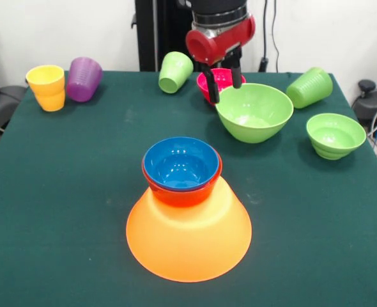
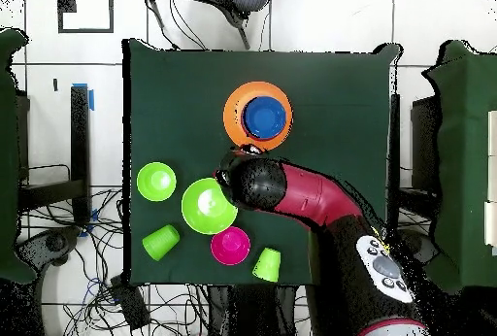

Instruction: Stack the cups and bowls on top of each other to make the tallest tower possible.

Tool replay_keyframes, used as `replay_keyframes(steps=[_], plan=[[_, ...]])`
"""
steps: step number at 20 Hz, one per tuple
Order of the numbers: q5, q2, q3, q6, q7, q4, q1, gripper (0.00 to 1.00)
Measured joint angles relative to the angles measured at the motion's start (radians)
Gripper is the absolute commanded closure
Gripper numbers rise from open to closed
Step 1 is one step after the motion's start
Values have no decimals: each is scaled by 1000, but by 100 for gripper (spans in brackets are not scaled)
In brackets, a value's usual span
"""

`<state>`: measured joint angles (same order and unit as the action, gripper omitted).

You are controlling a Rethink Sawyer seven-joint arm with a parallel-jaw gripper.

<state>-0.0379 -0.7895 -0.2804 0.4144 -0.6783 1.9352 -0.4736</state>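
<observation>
I will next grab the large light green bowl with my gripper by its rim (image 1: 219, 101), so I can add the bowl to the tower (image 1: 181, 167).
The tower stands mid-table: the huge orange bowl (image 1: 188, 240) (image 2: 233, 118) upside down, the red-orange bowl (image 1: 183, 192) upright on it, and the blue bowl (image 1: 181, 163) (image 2: 264, 117) nested inside. My gripper (image 1: 225, 86) is open and empty. Its fingers hang in front of the pink bowl (image 1: 219, 78) (image 2: 230, 245), by the far rim of the large light green bowl (image 1: 254, 114) (image 2: 208, 206). The arm hides the gripper in the overhead view. Two green cups (image 1: 175, 71) (image 1: 310, 87) lie on their sides. The yellow cup (image 1: 46, 87) is upright and the purple cup (image 1: 83, 78) leans beside it.
A small green bowl (image 1: 335, 134) (image 2: 155, 181) sits upright near the table's edge. The green table (image 1: 80, 192) (image 2: 165, 89) has chairs and cables around it. In the overhead view the arm (image 2: 311, 196) hides the yellow and purple cups.
</observation>
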Motion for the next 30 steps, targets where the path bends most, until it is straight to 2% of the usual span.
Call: replay_keyframes(steps=[6,19,30], plan=[[2,39,6,-39,-2,1,0,0],[27,134,30,-40,-2,2,-1,0],[59,246,31,-40,-2,1,-16,0]])
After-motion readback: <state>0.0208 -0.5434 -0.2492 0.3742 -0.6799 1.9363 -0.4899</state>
